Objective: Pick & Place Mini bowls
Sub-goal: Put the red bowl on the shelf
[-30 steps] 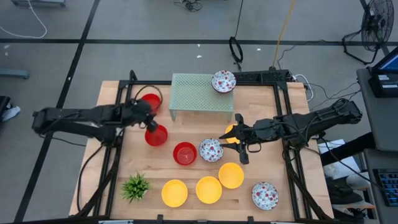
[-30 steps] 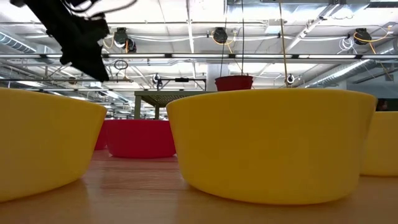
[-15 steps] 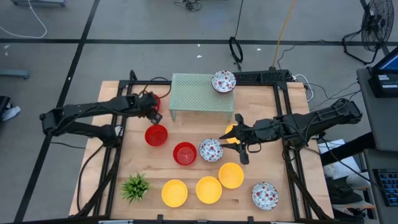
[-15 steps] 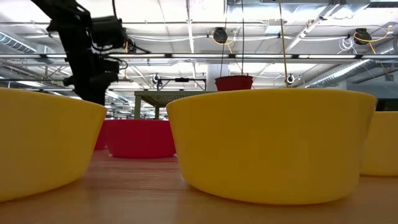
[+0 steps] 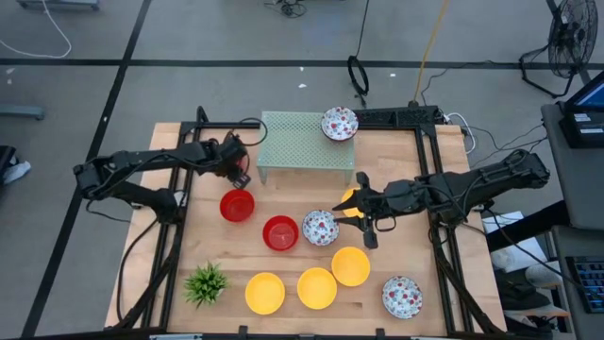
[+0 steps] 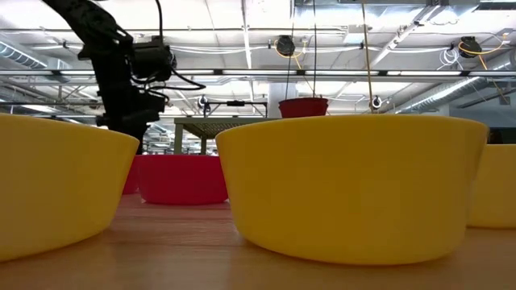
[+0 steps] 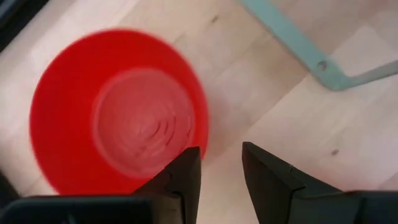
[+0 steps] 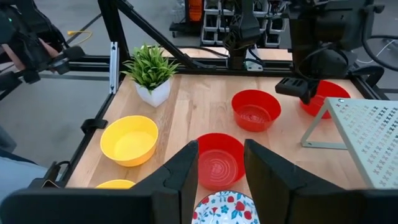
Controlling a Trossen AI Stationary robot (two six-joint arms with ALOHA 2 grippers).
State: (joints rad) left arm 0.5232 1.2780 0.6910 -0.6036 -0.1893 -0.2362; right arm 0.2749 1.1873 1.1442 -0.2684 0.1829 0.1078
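My left gripper grabs the far red bowl by its rim (image 7: 203, 102) next, to place the bowl on the green rack.
My left gripper (image 5: 235, 162) is open over the far red bowl (image 7: 118, 112), which sits on the table next to the green rack's left leg (image 7: 323, 65). One finger (image 7: 185, 171) stands over the bowl's rim and the other (image 7: 267, 174) outside it. Two more red bowls (image 5: 237, 204) (image 5: 280, 232) rest mid-table. My right gripper (image 5: 363, 215) is open and hovers by a speckled bowl (image 5: 320, 227) and a partly hidden yellow bowl (image 5: 348, 199). Another speckled bowl (image 5: 340, 123) sits on the rack. My left gripper comes at the far red bowl's rim (image 7: 200, 134) from above, one finger over the inside and one outside. I cannot tell whether either finger touches it. The bowl rests flat on the table.
Three yellow bowls (image 5: 265, 293) (image 5: 316, 288) (image 5: 350, 265) and a speckled bowl (image 5: 402, 296) line the near edge, with a spiky green plant (image 5: 206, 282) at the near left. The green perforated rack (image 5: 307, 142) stands at the far middle. Black frame rails (image 5: 179, 236) run along both sides.
My left gripper has moved from above the mid-table red bowl toward the table's far edge, to the red bowl beside the rack, and has come lower. The bowls and my right arm have kept still.
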